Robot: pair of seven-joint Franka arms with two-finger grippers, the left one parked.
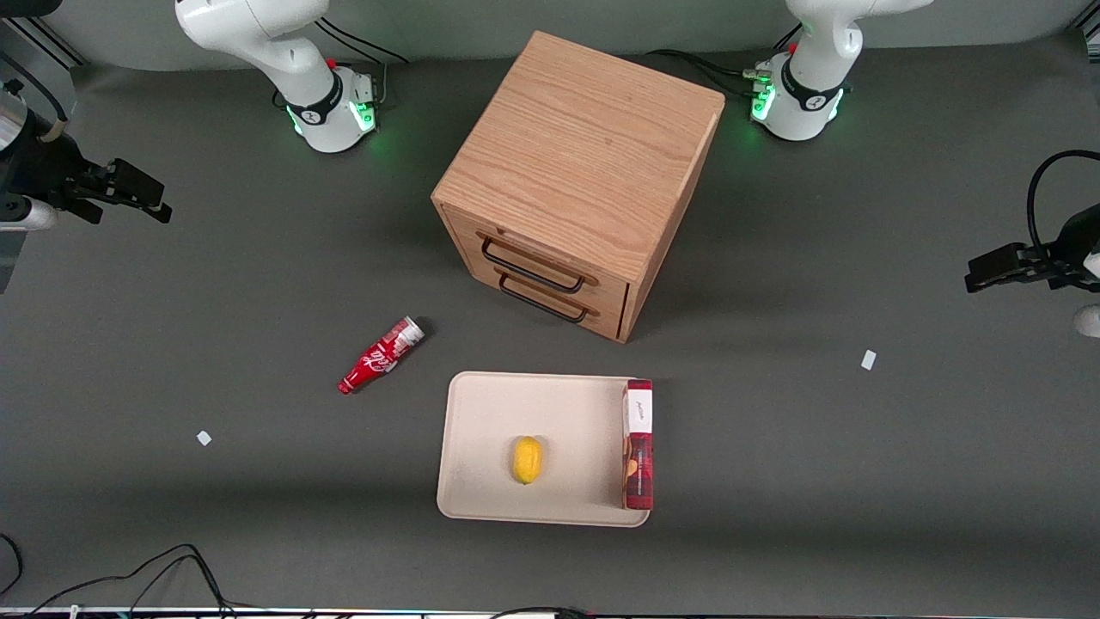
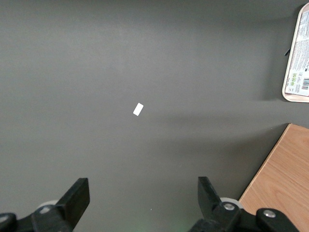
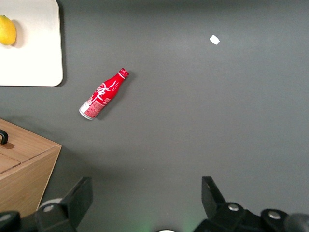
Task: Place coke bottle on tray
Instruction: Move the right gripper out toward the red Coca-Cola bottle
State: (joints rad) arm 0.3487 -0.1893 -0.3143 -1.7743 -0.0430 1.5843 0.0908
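My right gripper grabs the coke bottle by its labeled body (image 1: 386,351) next, to place it on the tray (image 1: 490,413).
The coke bottle (image 1: 381,354) lies on its side on the dark table, red with white script, its cap pointing toward the front camera. It lies beside the tray (image 1: 490,413), toward the working arm's end, not touching it. It also shows in the right wrist view (image 3: 103,94), as does a corner of the tray (image 3: 34,58). My right gripper (image 1: 163,199) hangs open and empty, well above the table and well away from the bottle, toward the working arm's end. In its own view the gripper (image 3: 146,193) has its fingers spread wide over bare table.
On the tray lie a yellow lemon (image 1: 528,460) and a flat red-and-white box (image 1: 638,443) along the edge toward the parked arm. A wooden drawer cabinet (image 1: 576,172) stands farther from the camera than the tray. Small white tape bits (image 1: 204,438) (image 1: 868,359) lie on the table.
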